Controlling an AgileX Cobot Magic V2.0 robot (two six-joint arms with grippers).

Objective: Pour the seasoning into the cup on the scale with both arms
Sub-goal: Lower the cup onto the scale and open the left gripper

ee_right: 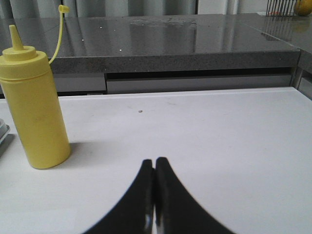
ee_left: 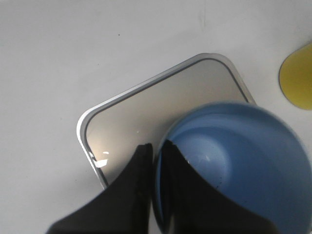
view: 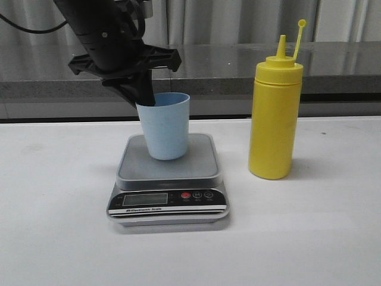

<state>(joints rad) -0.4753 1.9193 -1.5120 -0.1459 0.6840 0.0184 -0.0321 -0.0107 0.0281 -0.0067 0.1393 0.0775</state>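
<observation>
The pale blue cup has its base on the scale platform, inside the platform's edges, so the cup would stay standing. My left gripper should open now.
The pale blue cup stands on the silver-grey scale in the middle of the table. My left gripper comes down from above and is shut on the cup's left rim, one finger inside, one outside. In the left wrist view the gripper pinches the cup wall over the scale platform. The yellow seasoning bottle stands upright to the right of the scale, cap open on its strap. My right gripper is shut and empty, low over the table, right of the bottle. It is outside the front view.
A grey stone counter runs along the back of the white table. The bottle's edge shows in the left wrist view. The scale's corner shows at the left edge of the right wrist view.
</observation>
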